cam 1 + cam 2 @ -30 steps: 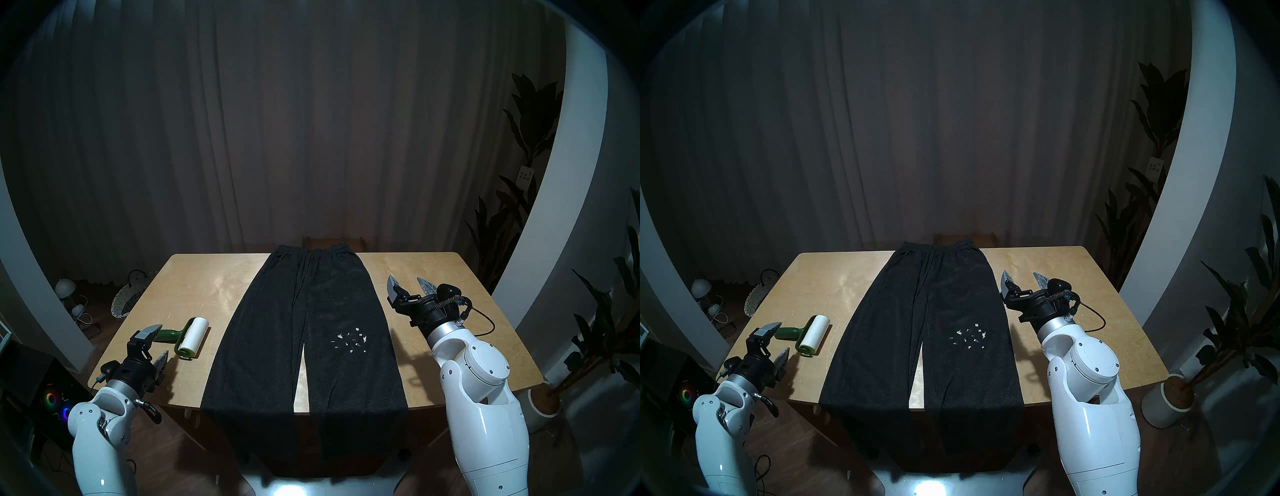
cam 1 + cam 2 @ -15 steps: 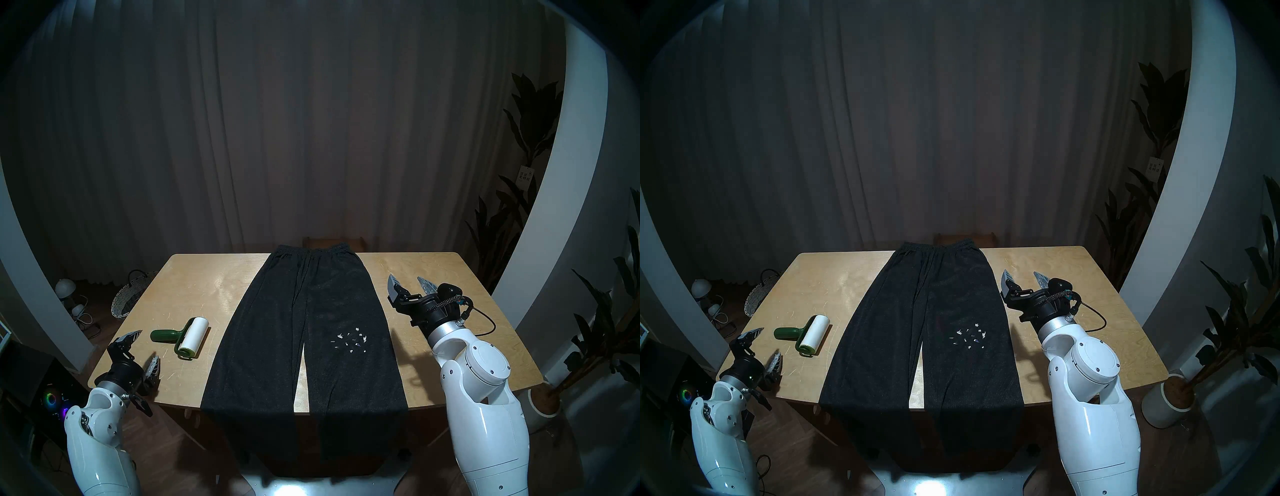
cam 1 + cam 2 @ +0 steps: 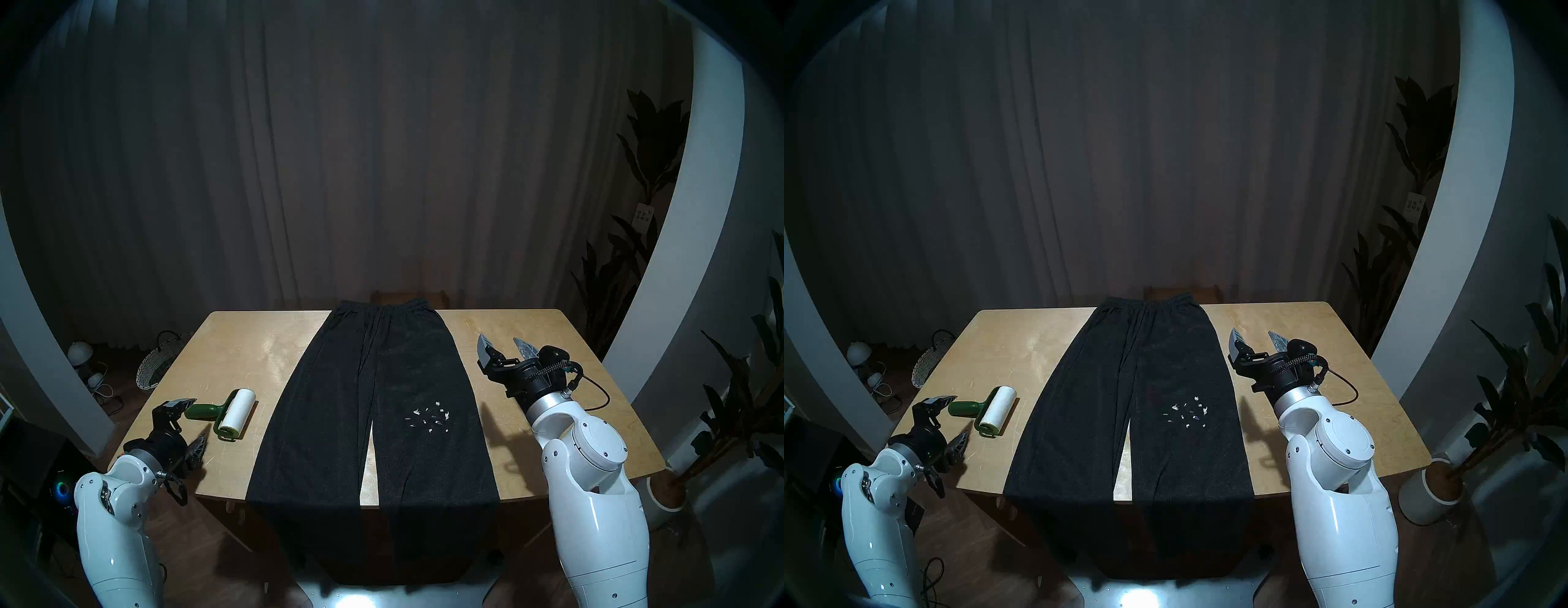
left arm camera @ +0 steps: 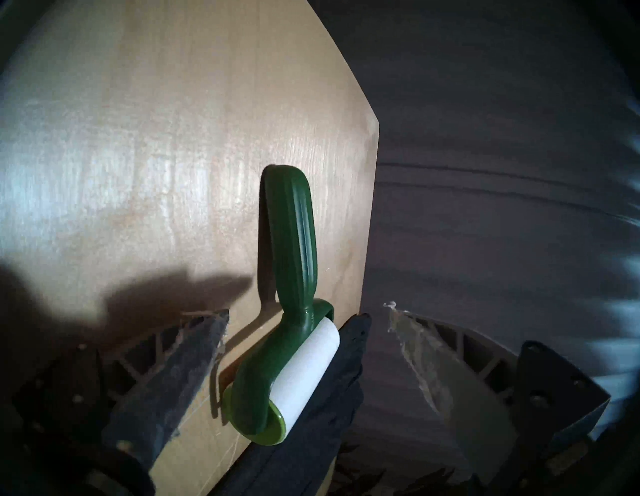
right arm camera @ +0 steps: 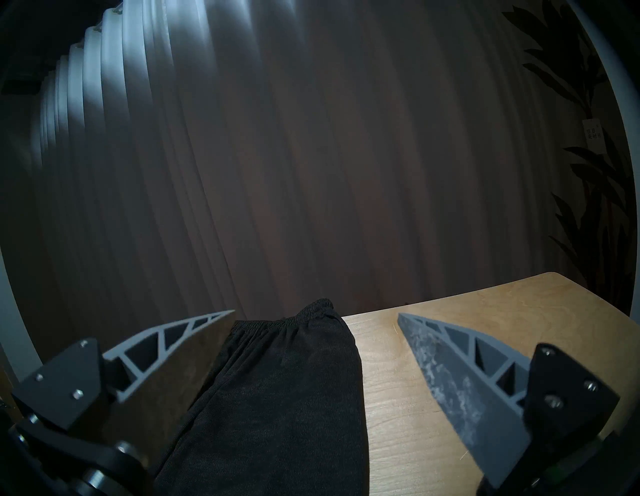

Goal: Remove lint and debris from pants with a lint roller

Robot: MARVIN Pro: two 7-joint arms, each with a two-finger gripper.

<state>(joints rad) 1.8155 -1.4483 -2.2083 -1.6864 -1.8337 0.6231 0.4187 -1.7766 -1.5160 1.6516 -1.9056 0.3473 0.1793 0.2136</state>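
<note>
The bulky white roll (image 3: 238, 410) is at one end of the lint roller, so the left gripper should next grab the lint roller by its handle's base (image 3: 216, 412), near the middle of the lint roller.
The dark pants (image 3: 373, 403) (image 3: 1123, 403) lie flat down the middle of the wooden table (image 3: 237, 352), waistband at the far edge, legs hanging over the near edge. White lint and debris (image 3: 428, 418) (image 3: 1187, 414) speckle the right leg. Left of the pants lies the lint roller (image 3: 229, 412) (image 3: 995, 408) (image 4: 294, 242), with a white roll and a green handle pointing left. My left gripper (image 3: 199, 419) (image 3: 960, 416) (image 4: 306, 308) is open at the handle's end, holding nothing. To the right of the pants (image 5: 277, 398), my right gripper (image 3: 499, 339) (image 3: 1253, 332) (image 5: 316, 313) hovers open and empty.
A wicker basket (image 3: 155, 365) and a small lamp (image 3: 80, 352) sit on the floor to the left. A potted plant (image 3: 666, 488) stands at the right front corner. A wooden chair back (image 3: 407, 295) shows behind the waistband.
My left gripper drew back to the left, then came forward to the roller's handle with the wrist turned. The right arm shifted slightly. The roller has not moved.
</note>
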